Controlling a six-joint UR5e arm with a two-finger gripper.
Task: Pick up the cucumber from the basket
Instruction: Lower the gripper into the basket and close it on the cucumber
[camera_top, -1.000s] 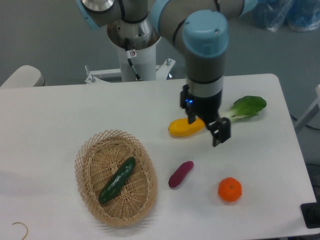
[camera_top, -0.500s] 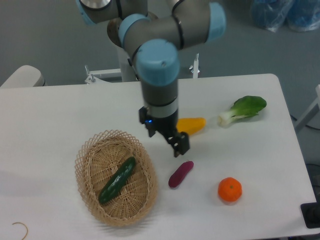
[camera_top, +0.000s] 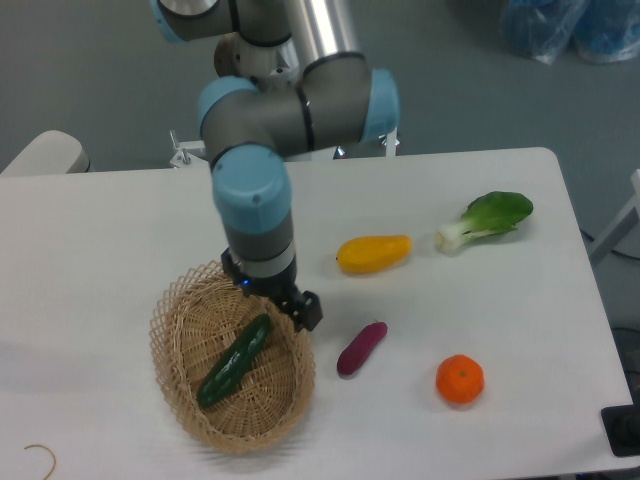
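Observation:
My gripper grabs the cucumber by its middle (camera_top: 235, 361) next, to lift the dark green cucumber out of the wicker basket.
A dark green, glossy cucumber (camera_top: 234, 361) lies diagonally inside the tan wicker basket (camera_top: 180, 390) at the front left of the table. My gripper (camera_top: 285, 305) hangs over the basket's upper right rim, just above and to the right of the cucumber's upper end. Its fingers (camera_top: 307, 312) stand apart with nothing between them, and they do not touch the cucumber.
A purple eggplant-like vegetable (camera_top: 361, 348) lies just right of the basket. Further right are an orange (camera_top: 459, 380), a yellow vegetable (camera_top: 373, 253) and a leafy bok choy (camera_top: 489, 219). A thin loop of wire (camera_top: 40, 458) lies at the front left corner.
The arm has swept left and towards the front, from above the yellow vegetable to over the basket's right rim. Nothing on the table has moved.

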